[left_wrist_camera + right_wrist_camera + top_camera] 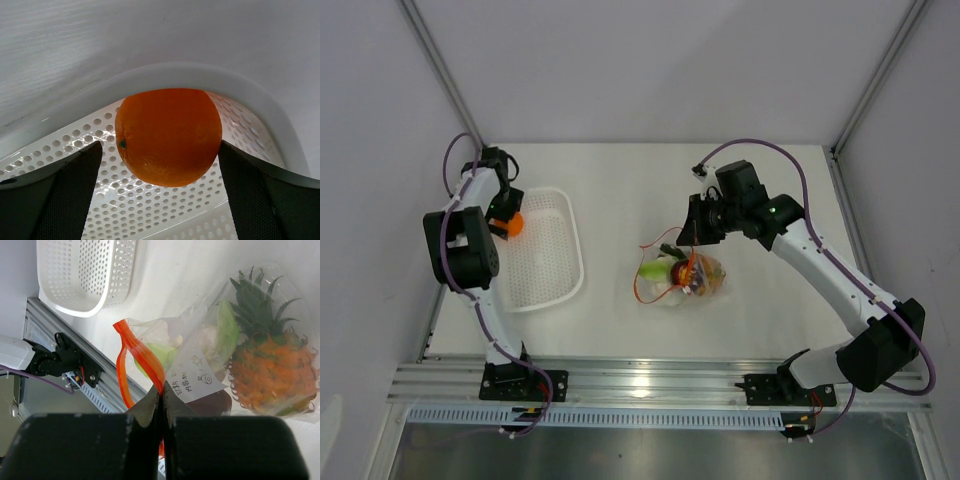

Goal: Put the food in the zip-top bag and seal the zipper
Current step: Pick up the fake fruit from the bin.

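My left gripper should close on the round orange fruit now. My fingers reach past the fruit's lower edge on both its sides, so they would hold it.
The round orange fruit (169, 135) sits in the far left corner of the white mesh basket (240, 90). My left gripper (160, 152) is open, one finger on each side of the fruit (514, 224). The clear zip-top bag (200, 340) lies mid-table (700, 280) and holds the pineapple (272, 375), the pale green leafy vegetable (227, 332) and a dark red piece (210, 402). My right gripper (161, 392) is shut on the red-orange zipper (135, 350) at the bag's mouth, which gapes open in a loop.
The basket (555, 285) stands at the table's left side, with the left arm (460, 245) over its left rim. The right arm (820, 260) reaches in from the right. An aluminium rail (650, 375) runs along the near edge.
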{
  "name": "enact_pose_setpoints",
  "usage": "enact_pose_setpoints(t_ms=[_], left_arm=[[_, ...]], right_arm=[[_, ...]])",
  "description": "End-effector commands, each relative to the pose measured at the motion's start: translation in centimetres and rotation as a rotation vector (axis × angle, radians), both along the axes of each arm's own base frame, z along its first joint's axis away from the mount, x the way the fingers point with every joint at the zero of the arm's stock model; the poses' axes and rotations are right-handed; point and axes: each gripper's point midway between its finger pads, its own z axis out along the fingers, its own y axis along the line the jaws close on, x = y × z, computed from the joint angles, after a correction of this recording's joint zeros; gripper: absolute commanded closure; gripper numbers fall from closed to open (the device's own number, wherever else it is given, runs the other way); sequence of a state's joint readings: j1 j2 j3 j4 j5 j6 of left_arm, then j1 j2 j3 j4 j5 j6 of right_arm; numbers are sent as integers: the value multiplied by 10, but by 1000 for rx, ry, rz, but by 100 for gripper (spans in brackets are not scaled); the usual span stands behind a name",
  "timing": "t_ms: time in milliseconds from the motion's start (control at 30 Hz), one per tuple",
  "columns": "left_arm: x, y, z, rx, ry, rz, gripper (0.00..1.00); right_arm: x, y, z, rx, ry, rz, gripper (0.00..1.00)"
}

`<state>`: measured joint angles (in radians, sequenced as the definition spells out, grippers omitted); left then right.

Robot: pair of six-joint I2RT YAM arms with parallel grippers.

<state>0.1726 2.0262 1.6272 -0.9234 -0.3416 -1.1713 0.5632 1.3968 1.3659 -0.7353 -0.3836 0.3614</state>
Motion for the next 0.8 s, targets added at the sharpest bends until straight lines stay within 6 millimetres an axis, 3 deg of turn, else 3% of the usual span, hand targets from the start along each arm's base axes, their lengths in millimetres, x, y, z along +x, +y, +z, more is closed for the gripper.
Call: enact_pose_setpoints(t_ms=[0, 200, 333, 433, 533, 600, 767], left_arm=[[-1, 5, 5, 4, -5, 31, 3], [-5, 7, 4, 7, 7, 50, 7], [-9, 10, 3, 13, 11, 66, 19], [-13, 12, -1, 11, 14, 69, 33], [-16, 11, -1, 10, 6, 55, 55], [-14, 7, 1, -10, -14, 44, 64], [-22, -12, 5, -53, -57, -4, 99]], right_arm=[[8, 2, 21, 35, -65, 5, 100], [6, -1, 25, 36, -72, -9, 100], [6, -2, 28, 40, -75, -17, 100], [5, -2, 31, 46, -80, -21, 100], [5, -3, 31, 43, -75, -27, 100], [5, -4, 31, 46, -72, -32, 100], [8, -7, 31, 29, -60, -59, 100]])
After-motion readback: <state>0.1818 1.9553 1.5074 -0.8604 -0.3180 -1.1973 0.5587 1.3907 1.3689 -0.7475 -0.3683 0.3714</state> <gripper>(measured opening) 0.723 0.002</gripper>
